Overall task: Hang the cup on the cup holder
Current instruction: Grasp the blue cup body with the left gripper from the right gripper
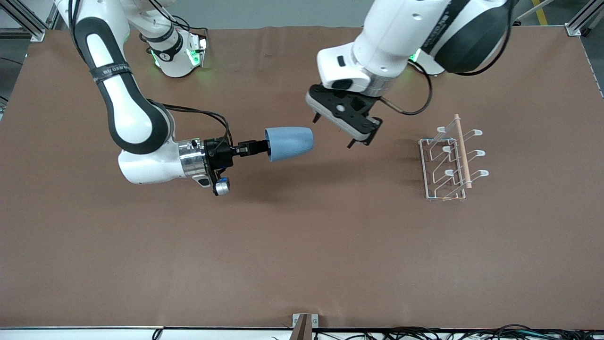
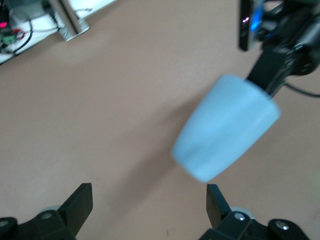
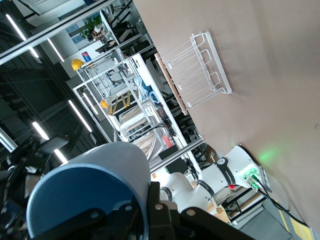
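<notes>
My left gripper will next grab the cup by its closed bottom (image 1: 304,140), so that the light blue cup's open rim (image 1: 272,144) stays free for the cup holder.
My right gripper (image 1: 257,147) is shut on the rim of the light blue cup (image 1: 289,143) and holds it on its side above the middle of the table, with its closed bottom toward the left arm's end. The cup also shows in the right wrist view (image 3: 90,192) and in the left wrist view (image 2: 225,127). My left gripper (image 1: 336,128) is open and empty in the air, just off the cup's bottom; one black fingertip (image 2: 215,200) shows by the cup. The white wire cup holder (image 1: 450,158) with its wooden rod stands on the table toward the left arm's end; it also shows in the right wrist view (image 3: 200,70).
The brown table cover (image 1: 302,245) stretches wide around both arms. A small metal bracket (image 1: 304,323) sits at the table edge nearest the front camera. Cables run along that edge.
</notes>
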